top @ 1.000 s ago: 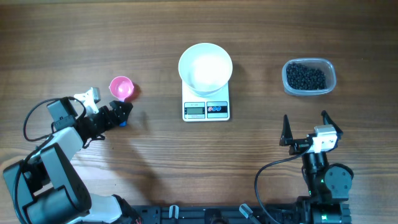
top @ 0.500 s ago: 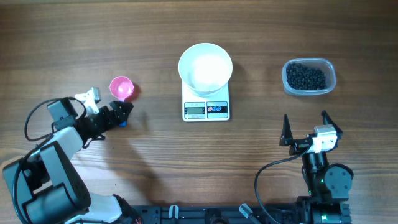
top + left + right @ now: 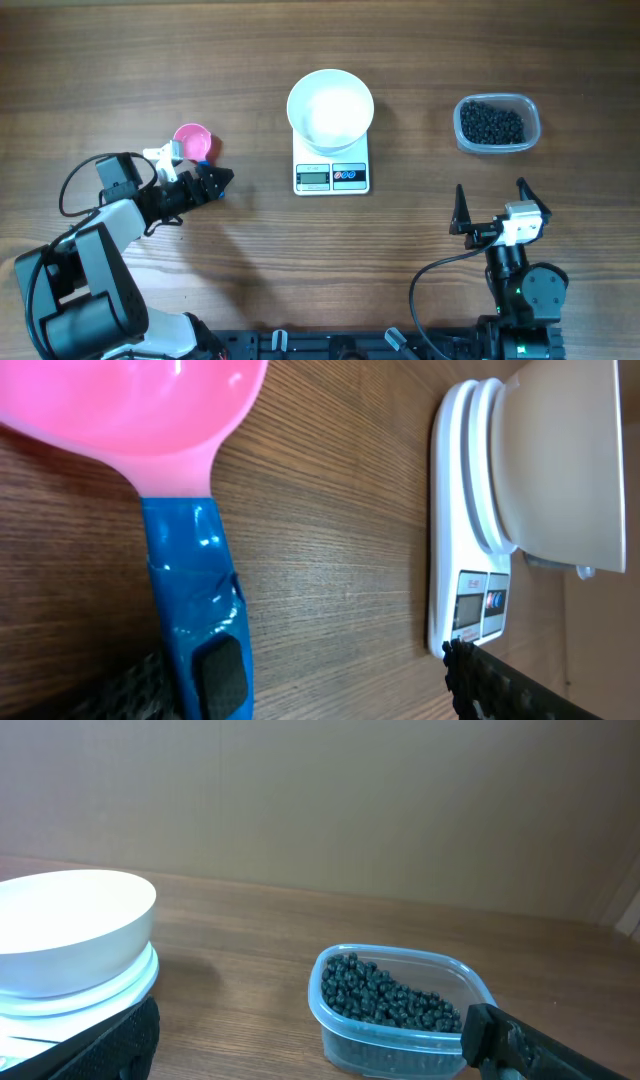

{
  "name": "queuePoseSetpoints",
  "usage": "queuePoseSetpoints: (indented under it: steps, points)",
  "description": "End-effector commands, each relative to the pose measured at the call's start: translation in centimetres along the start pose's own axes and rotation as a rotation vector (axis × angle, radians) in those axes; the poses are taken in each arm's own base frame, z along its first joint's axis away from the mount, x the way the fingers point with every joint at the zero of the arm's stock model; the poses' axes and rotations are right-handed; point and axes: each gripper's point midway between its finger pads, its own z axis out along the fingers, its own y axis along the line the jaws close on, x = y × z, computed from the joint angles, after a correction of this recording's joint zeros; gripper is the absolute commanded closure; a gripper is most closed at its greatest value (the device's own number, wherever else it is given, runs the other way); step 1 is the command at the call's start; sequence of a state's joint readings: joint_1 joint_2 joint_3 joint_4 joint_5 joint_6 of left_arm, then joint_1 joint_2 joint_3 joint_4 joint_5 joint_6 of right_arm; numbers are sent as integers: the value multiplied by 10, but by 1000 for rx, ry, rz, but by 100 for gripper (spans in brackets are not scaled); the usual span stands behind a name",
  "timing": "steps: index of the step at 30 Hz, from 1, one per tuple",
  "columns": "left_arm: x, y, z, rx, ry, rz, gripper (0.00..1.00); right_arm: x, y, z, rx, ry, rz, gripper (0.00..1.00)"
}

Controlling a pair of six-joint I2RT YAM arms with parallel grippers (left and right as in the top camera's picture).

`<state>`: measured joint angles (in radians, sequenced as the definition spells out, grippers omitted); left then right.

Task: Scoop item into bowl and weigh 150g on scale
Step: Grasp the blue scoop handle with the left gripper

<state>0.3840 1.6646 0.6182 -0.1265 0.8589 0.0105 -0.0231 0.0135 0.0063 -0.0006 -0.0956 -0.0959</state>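
I should next grab the scoop's blue handle point(image 3: 205, 164) point(image 3: 190, 590) partway along with my left gripper and leave its end free. Then I can hand the scoop to my right gripper for scooping.
The white bowl point(image 3: 330, 108) point(image 3: 570, 460) point(image 3: 70, 920) stands on the small white scale point(image 3: 332, 176) point(image 3: 465, 600). The item, black beads point(image 3: 491, 123) point(image 3: 385, 995), fills a clear tub point(image 3: 532, 112) point(image 3: 400, 1042) at the right. A pink scoop point(image 3: 192, 143) point(image 3: 120, 410) lies left of the scale. My left gripper point(image 3: 210, 180) point(image 3: 310, 695) is open and straddles the scoop's blue handle point(image 3: 190, 590), which lies against one finger; the other finger stands far off near the scale. My right gripper point(image 3: 490, 205) point(image 3: 315, 1055) is open and empty, in front of the tub.
Bare wooden tabletop point(image 3: 260, 60) lies around the scale and between the scale and the tub. The arm bases and cables sit along the near edge point(image 3: 440, 290).
My left gripper has moved right, pushing the scoop's handle sideways toward the scale and covering the handle from above. The right arm, bowl and tub have not moved.
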Motion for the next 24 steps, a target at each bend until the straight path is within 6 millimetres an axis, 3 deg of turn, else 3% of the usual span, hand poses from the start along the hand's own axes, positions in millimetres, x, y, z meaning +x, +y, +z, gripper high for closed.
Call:
queuePoseSetpoints:
  steps: [1,4,7,14,20,24]
  points:
    - [9,23,3,-114,17,-18,11,-1,-3,0,17,-4,-10,0]
    - [5,43,0,-230,-5,-73,5,-1,-3,0,17,-4,-9,0]
    - [-1,69,-9,-390,-73,-235,0,-1,-3,0,17,-4,-10,0]
    - [-28,32,0,-167,-141,-200,0,-1,-3,0,17,-4,-9,0]
    - [-19,22,9,-145,-93,-185,8,-1,-3,0,17,-4,-9,1]
    - [-10,7,25,-146,-48,-131,4,-1,-3,0,17,-4,-9,0]
